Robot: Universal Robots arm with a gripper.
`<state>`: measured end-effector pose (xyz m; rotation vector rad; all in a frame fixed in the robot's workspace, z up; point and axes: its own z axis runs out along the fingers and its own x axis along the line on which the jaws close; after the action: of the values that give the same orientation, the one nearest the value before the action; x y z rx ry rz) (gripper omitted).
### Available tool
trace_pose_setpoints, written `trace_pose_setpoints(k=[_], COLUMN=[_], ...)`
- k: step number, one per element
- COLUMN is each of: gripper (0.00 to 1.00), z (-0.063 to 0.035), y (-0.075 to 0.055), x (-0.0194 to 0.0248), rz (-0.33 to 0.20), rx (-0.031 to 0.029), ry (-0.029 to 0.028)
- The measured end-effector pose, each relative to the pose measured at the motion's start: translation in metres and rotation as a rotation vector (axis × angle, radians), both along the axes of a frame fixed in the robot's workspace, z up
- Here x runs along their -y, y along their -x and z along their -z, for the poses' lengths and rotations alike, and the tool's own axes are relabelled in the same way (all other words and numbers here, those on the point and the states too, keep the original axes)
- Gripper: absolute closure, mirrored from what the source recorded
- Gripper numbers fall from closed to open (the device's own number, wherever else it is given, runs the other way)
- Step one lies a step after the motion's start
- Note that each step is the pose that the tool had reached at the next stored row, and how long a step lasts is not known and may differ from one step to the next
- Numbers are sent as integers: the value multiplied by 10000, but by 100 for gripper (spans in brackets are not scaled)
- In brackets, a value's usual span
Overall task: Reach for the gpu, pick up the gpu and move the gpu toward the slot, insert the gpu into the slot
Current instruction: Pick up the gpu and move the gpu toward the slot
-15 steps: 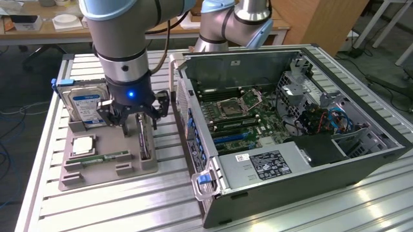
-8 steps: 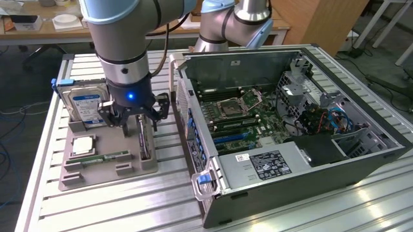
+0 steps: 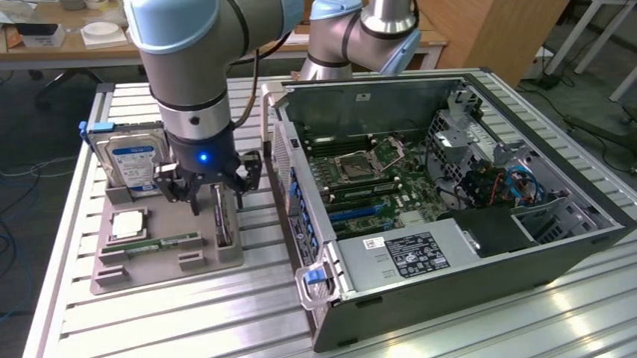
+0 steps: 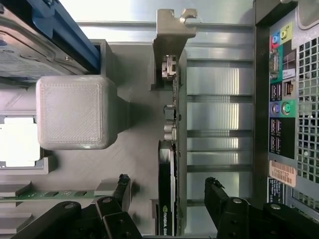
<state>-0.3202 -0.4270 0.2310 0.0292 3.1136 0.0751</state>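
The GPU's lower edge sits inside the grey tray, so my gripper will next grab the GPU by its upper edge (image 4: 167, 196), where both sides are free.
The gpu (image 3: 222, 222) stands on its edge in a grey holder tray (image 3: 169, 270), a thin dark card with its silvery bracket end (image 4: 172, 35) away from me. My gripper (image 3: 213, 192) hangs right over it, open. In the wrist view the gripper (image 4: 168, 195) straddles the gpu (image 4: 168, 164): one black finger on each side, a gap between each finger and the card. The slot (image 3: 356, 214) is a long blue strip on the green motherboard (image 3: 393, 175) inside the open computer case.
The tray also carries a blue-labelled hard drive (image 3: 130, 158), a square CPU (image 3: 128, 224) and a green memory stick (image 3: 161, 244). A grey block (image 4: 75, 112) of the tray rises beside the card. The case's port panel (image 4: 281, 114) stands close by on the slatted metal table (image 3: 199, 321).
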Motion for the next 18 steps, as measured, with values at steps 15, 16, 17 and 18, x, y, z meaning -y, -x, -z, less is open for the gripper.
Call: trace_pose_setpoints(k=[15,16,17,18], gripper=[4,4,6,12], z=[141,141,141,141], y=[0,0,0,0], x=[-63,-64,-63,-63], rz=[0,0,0,0], rx=[1,0,0,0], ry=[24,24,24,24])
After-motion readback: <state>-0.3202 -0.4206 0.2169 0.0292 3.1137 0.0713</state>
